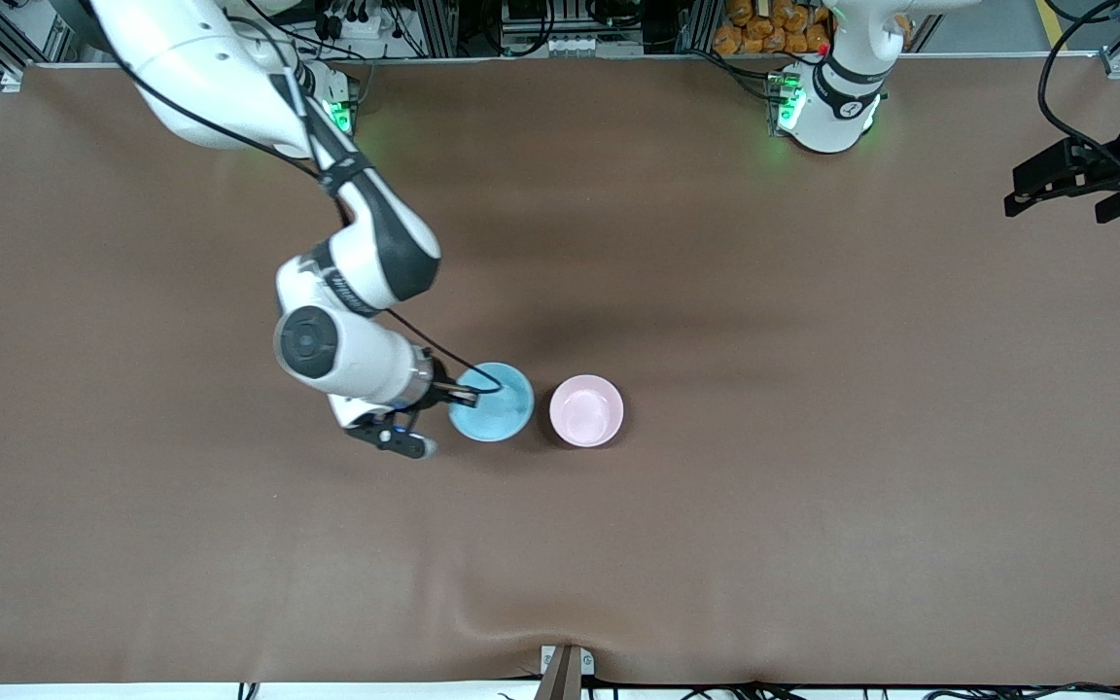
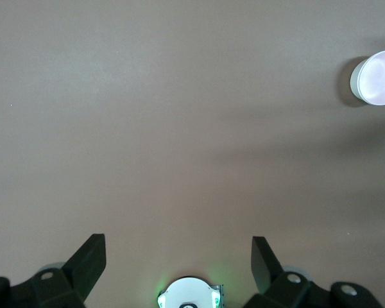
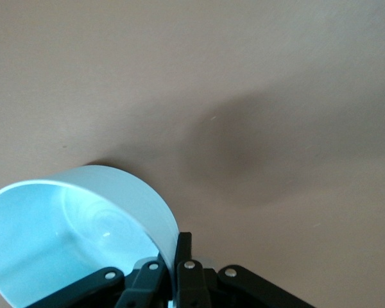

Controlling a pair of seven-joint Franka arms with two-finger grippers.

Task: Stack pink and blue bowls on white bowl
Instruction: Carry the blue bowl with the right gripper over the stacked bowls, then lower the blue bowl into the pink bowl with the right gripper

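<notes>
The blue bowl is hanging beside the pink bowl, so the robot's right gripper must keep holding the blue bowl for now. It should move about 11 cm across, over the pink bowl, and lower about 8 cm before it lets go.
The light blue bowl (image 1: 494, 406) is near the table's middle, beside the pale pink bowl (image 1: 586, 410), which stands toward the left arm's end. My right gripper (image 1: 469, 394) is shut on the blue bowl's rim, one finger inside and one outside. In the right wrist view the blue bowl (image 3: 64, 237) is tilted in my right gripper (image 3: 177, 251). I cannot tell whether it rests on the table. My left gripper (image 1: 1015, 192) waits open and empty over the table's edge at the left arm's end. The left wrist view shows the pink bowl (image 2: 378, 77) far from my left gripper (image 2: 178, 247). No white bowl shows.
The brown table cover (image 1: 813, 437) has a ridge near its front edge by a small bracket (image 1: 565, 666). The left arm's base (image 1: 827, 107) stands at the table's back edge.
</notes>
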